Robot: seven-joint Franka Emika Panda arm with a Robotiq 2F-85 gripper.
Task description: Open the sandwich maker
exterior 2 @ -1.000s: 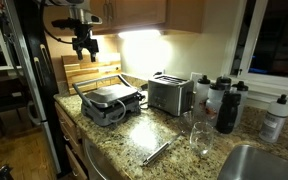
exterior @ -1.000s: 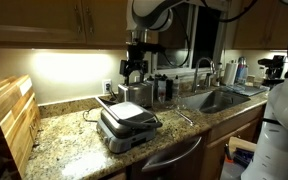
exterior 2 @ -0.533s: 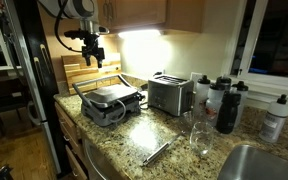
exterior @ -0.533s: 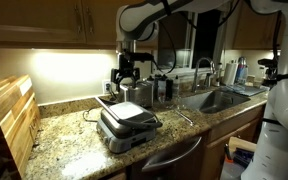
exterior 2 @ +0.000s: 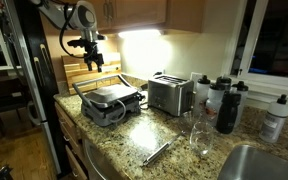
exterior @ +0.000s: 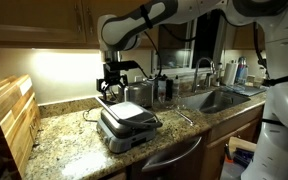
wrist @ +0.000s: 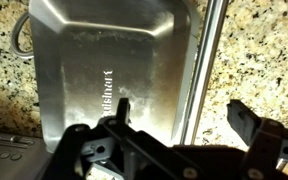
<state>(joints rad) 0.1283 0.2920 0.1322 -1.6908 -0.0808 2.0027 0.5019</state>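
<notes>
I will grip the handle bar along the front of the sandwich maker [exterior: 127, 122] next, fingers on both sides, to swing its lid open.
The sandwich maker [exterior: 127, 122] lies closed on the granite counter, a flat silver press with a handle bar along its front; it also shows in an exterior view [exterior 2: 110, 101]. In the wrist view its shiny lid [wrist: 104, 70] fills the left and its handle bar [wrist: 204, 60] runs top to bottom. My gripper [exterior: 111, 83] hangs in the air above the press, apart from it; it also shows in an exterior view [exterior 2: 92, 58]. In the wrist view the gripper [wrist: 184, 115] is open and empty, its fingers either side of the handle bar below.
A boxy silver toaster [exterior 2: 170, 94] stands beside the press. Wooden cutting boards [exterior: 8, 115] lean at the counter's end. Dark bottles [exterior 2: 228, 105], a glass [exterior 2: 200, 138], tongs [exterior 2: 156, 152] and a sink [exterior: 216, 99] lie further along. Cabinets hang overhead.
My gripper has moved sideways along the counter and a little lower, to above the sandwich maker's handle bar. The press has not moved.
</notes>
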